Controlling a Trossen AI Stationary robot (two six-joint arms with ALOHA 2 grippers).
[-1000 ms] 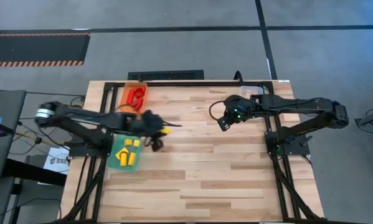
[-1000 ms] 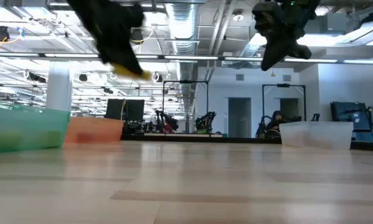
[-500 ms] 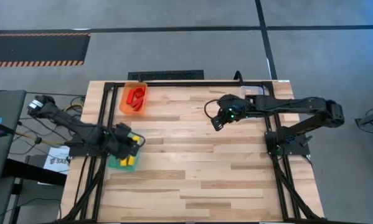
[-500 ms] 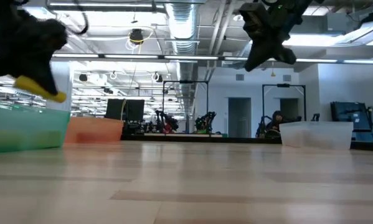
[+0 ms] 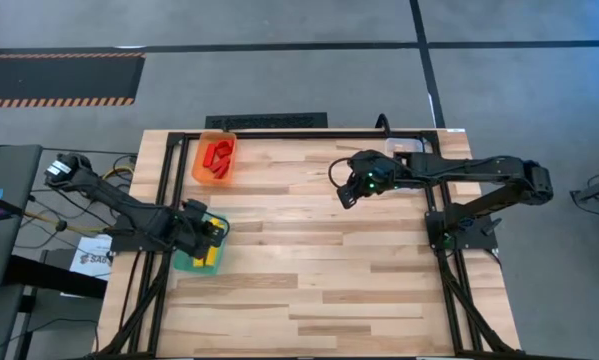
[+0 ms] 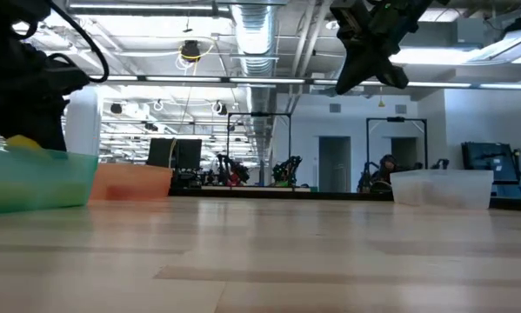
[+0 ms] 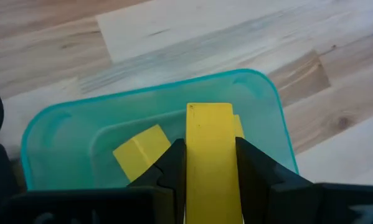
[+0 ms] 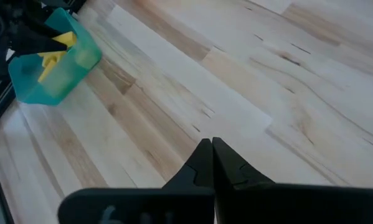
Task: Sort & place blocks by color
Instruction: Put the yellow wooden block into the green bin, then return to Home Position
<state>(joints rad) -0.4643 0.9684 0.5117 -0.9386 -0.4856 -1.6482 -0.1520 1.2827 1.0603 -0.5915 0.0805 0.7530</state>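
Note:
The yellow bar (image 7: 211, 149) hangs low inside the teal bin's rim (image 7: 155, 87). The bar would stay in the bin if I opened my left gripper now.
My left gripper (image 7: 210, 163) hangs over the teal bin (image 5: 198, 247), shut on a yellow bar block (image 7: 211, 155). More yellow blocks (image 7: 139, 151) lie in that bin's bottom. Red blocks (image 5: 217, 157) lie in the orange bin (image 5: 215, 158) at the far left. My right gripper (image 8: 211, 155) is shut and holds nothing, raised above the table's far right part (image 5: 347, 192). The clear bin (image 6: 441, 188) sits at the far right corner. No pale wood blocks show. My left gripper pinches the yellow bar between its two fingers (image 7: 174, 163), one on each long side. The fingers lie along the bar and point down into the teal bin. The bar's free end (image 7: 208, 113) sticks out past the fingertips, lifted clear above the blocks in the bin.
The wooden table (image 5: 309, 260) is bare between the bins. A black frame rail (image 5: 309, 133) runs along the far edge. The teal bin (image 6: 34, 178) stands at the left edge, the orange bin (image 6: 130, 181) behind it.
My left gripper carried the yellow bar from over the table toward the left edge and down over the teal bin, staying shut on it. My right gripper drifted slightly toward the table's left.

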